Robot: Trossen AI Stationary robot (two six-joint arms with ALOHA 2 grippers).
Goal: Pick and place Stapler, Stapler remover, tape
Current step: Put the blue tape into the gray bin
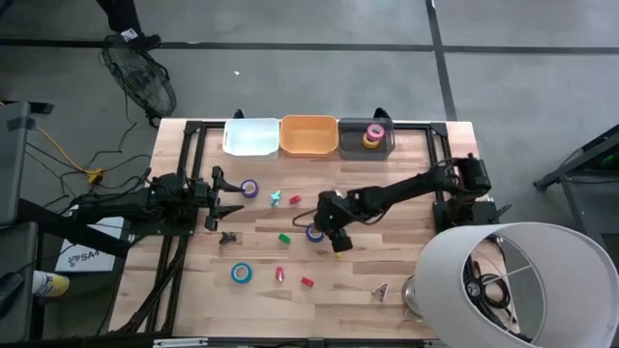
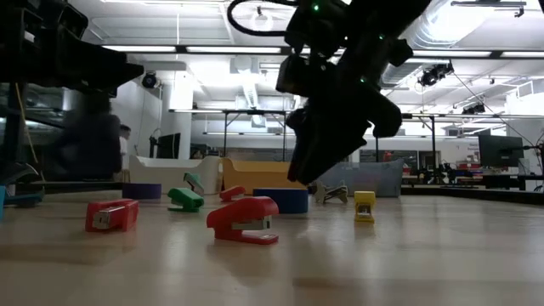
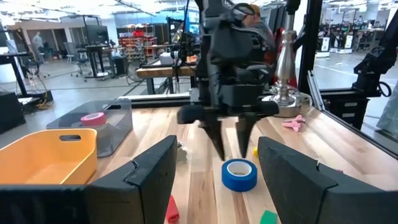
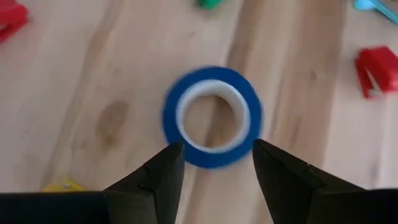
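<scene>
Next, my right gripper grabs the blue tape roll by its ring wall (image 1: 309, 235) to place it in the grey bin (image 1: 352, 138).
A blue tape roll (image 4: 212, 116) lies flat on the table (image 1: 315, 232). My right gripper (image 4: 214, 163) hangs open just above it, fingers pointing down on either side of its rim (image 3: 230, 146), touching nothing. My left gripper (image 3: 211, 186) waits open near the table's left side (image 1: 224, 198). A purple tape roll (image 1: 250, 188) lies in front of it and a light blue roll (image 1: 241, 274) lies nearer the near edge. Pink and yellow rolls (image 1: 373, 134) sit in the grey bin. A red stapler (image 2: 244, 221) rests on its base.
White (image 1: 250, 137), orange (image 1: 309, 136) and grey (image 1: 387, 147) bins line the far edge. Small red, green, teal and yellow pieces lie scattered around the blue roll, and a dark piece (image 1: 229, 237) lies near my left gripper. A white lamp shade (image 1: 513, 280) covers the near right corner.
</scene>
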